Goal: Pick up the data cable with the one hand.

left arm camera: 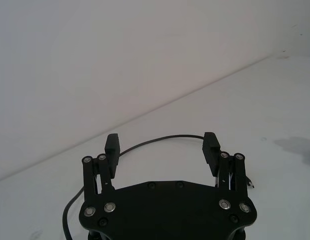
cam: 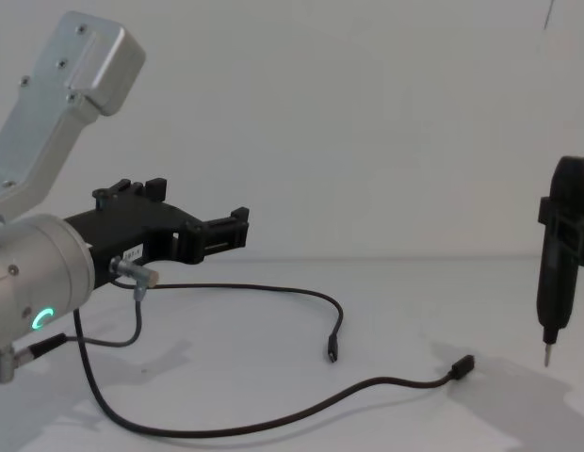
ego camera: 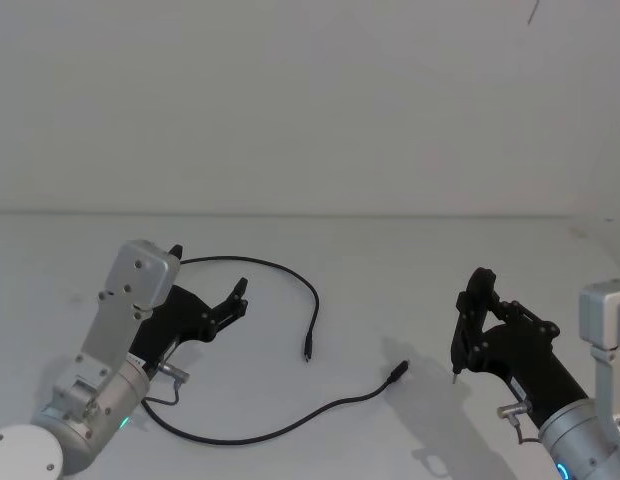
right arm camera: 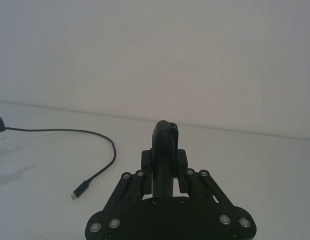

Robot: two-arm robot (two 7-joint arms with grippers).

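Observation:
My left gripper is to pinch the data cable next by the raised part behind its plug [cam: 384, 380], because a shadow gap shows there and the rest of the cable lies slack.
The data cable [ego camera: 315, 300] is a thin black line lying loose on the white table, curving from under my left arm to one plug [ego camera: 307, 354], with its other plug [ego camera: 397, 372] further right. My left gripper [ego camera: 208, 272] is open and hovers just above the cable's left stretch [cam: 273, 287] with nothing between its fingers. In the left wrist view the cable [left arm camera: 165, 136] passes just beyond the open gripper [left arm camera: 161, 145]. My right gripper [ego camera: 478, 305] is off to the right, shut on a black pen-like tool [cam: 560, 254] that points down above the table.
White table [ego camera: 390, 260] and a white wall behind. A short grey wire [cam: 139, 306] hangs at my left wrist. The right wrist view has the cable's arc [right arm camera: 114, 155] and a plug [right arm camera: 78, 193] left of the tool [right arm camera: 165, 145].

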